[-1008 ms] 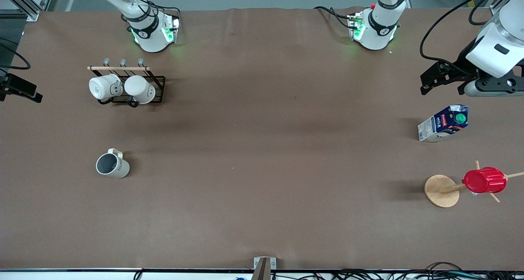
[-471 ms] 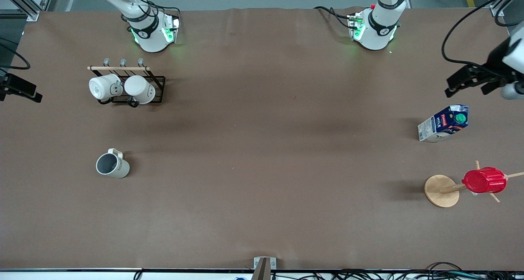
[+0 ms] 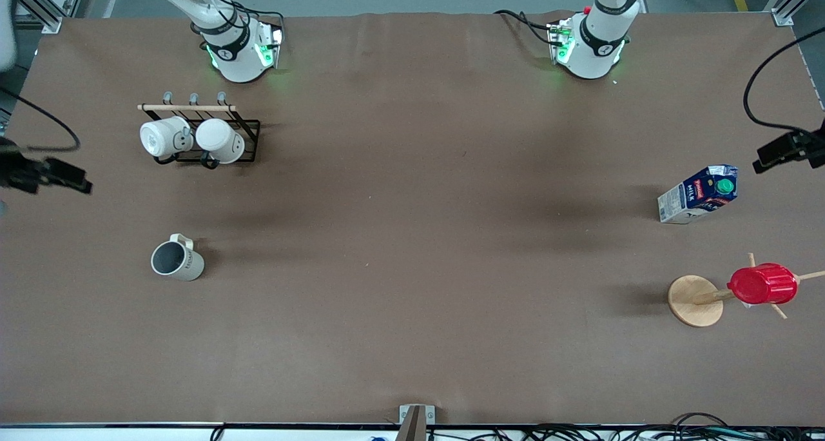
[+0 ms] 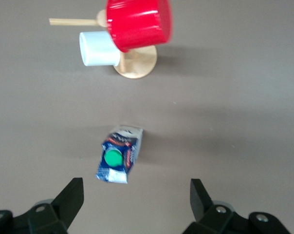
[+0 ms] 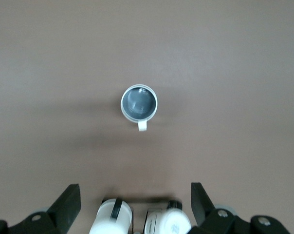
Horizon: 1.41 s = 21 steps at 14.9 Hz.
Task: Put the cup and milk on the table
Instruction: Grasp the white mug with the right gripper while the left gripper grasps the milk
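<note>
I next need to take hold of the milk with my left gripper by its end with the green cap (image 3: 724, 186), so that I can place the milk beside the cup (image 3: 178, 258).
The white cup (image 3: 177, 260) stands upright on the brown table (image 3: 412, 247) toward the right arm's end; it also shows in the right wrist view (image 5: 139, 103), grey inside up. The blue and white milk (image 3: 698, 194) with its green cap stands on the table toward the left arm's end and shows in the left wrist view (image 4: 119, 161). My left gripper (image 4: 136, 195) (image 3: 783, 152) is open and empty, high over the table edge beside the milk. My right gripper (image 5: 136, 197) is open and empty, high over the table edge at the right arm's end (image 3: 55, 175).
A black wire rack (image 3: 248, 128) holding two white mugs (image 3: 161, 138) stands farther from the front camera than the cup. A round wooden disc (image 3: 695, 301) with a peg stand carries a red ribbed cup (image 3: 762, 284), nearer to the front camera than the milk.
My left gripper has swung outward from above the milk to the table's edge at the left arm's end. My right gripper has shifted a little at the right arm's end. Cup and milk have not moved.
</note>
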Tool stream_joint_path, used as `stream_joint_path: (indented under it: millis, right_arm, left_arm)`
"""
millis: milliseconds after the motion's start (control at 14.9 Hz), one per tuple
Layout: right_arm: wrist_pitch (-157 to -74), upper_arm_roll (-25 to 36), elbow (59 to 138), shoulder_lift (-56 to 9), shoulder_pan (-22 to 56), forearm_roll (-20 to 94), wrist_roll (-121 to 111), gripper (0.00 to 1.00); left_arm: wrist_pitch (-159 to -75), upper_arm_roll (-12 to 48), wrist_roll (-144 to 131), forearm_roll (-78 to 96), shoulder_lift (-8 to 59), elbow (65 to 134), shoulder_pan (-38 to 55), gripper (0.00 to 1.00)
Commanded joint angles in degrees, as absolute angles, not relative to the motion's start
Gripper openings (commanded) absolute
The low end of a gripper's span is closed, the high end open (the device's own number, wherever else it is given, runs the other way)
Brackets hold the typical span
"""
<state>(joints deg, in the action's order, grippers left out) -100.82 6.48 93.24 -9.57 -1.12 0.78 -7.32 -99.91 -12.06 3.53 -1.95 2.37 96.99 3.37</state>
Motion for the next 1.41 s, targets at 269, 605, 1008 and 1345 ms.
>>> stream_joint_path:
  millis: [269,605,1008,1345]
  right_arm:
    - [-126.28,6.50,108.28,-17.21,-2.11,0.09,-11.34,1.00]
    - [-139.02,6.50,110.13,-25.12,-2.46,0.44,-11.34,1.00]
    - [-144.05,6.50,110.83,-28.30,-2.55,0.44,-11.34,0.65]
    - [-145.28,6.50,110.31,-29.53,-2.64,5.95,-11.42,0.00]
  left_arm:
    - [-116.16,-16.26,6.50,-2.90,1.93,114.58,3.43,1.00]
    - [-124.10,-16.52,6.50,-2.90,5.09,121.01,2.64,1.00]
    - [-125.07,-16.61,6.50,-2.90,6.24,123.05,2.64,0.94]
    - [-125.07,-16.61,6.50,-2.90,6.24,123.49,2.03,0.79]
